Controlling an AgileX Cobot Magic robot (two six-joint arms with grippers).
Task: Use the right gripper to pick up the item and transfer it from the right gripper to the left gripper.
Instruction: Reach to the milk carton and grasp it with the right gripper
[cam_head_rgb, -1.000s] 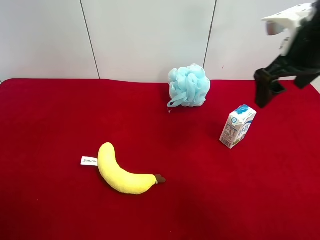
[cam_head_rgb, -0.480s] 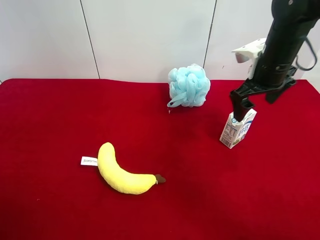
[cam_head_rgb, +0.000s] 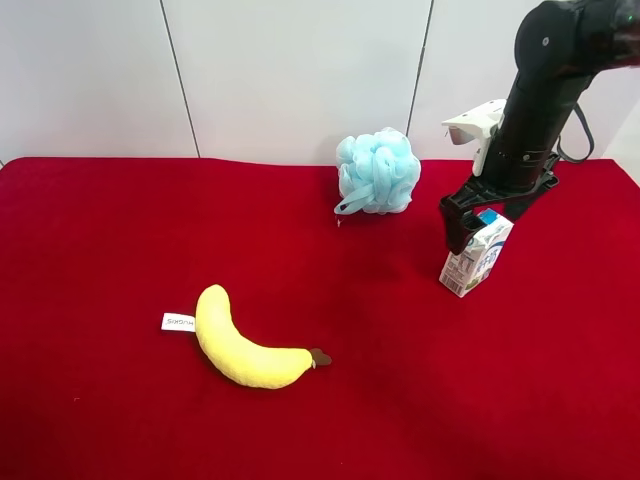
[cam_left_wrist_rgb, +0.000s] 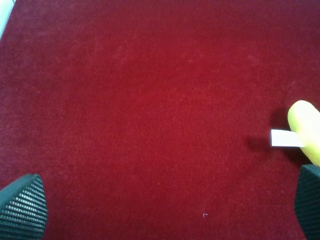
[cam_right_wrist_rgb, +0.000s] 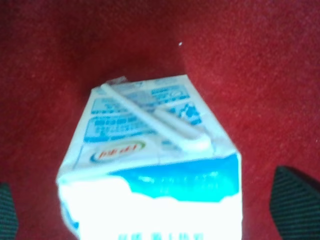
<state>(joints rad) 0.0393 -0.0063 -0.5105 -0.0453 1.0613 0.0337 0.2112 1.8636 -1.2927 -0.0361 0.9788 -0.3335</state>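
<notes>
The carton's barcode end (cam_head_rgb: 457, 279) should stay free for my left gripper, so my right gripper should next pick up the carton by its blue top end (cam_head_rgb: 490, 221).
The item, a small white carton (cam_head_rgb: 478, 255) with blue print, stands upright on the red cloth at the exterior high view's right. My right gripper (cam_head_rgb: 472, 226) hangs just over its flat blue top, open, with one finger on each side of the carton. In the right wrist view the carton (cam_right_wrist_rgb: 150, 150) fills the space between the two dark fingertips (cam_right_wrist_rgb: 295, 200), and I see no contact. My left gripper (cam_left_wrist_rgb: 165, 205) is open over bare red cloth, with nothing between its fingers. It does not show in the exterior high view.
A yellow plush banana (cam_head_rgb: 245, 345) with a white tag lies at the front left; its end (cam_left_wrist_rgb: 305, 127) shows in the left wrist view. A pale blue bath puff (cam_head_rgb: 377, 172) sits at the back, left of the carton. A white panelled wall stands behind the red table (cam_head_rgb: 120, 230).
The right arm has swung in from the upper right and come down over the carton, its open fingers now straddling the top. The carton, banana and puff have not moved.
</notes>
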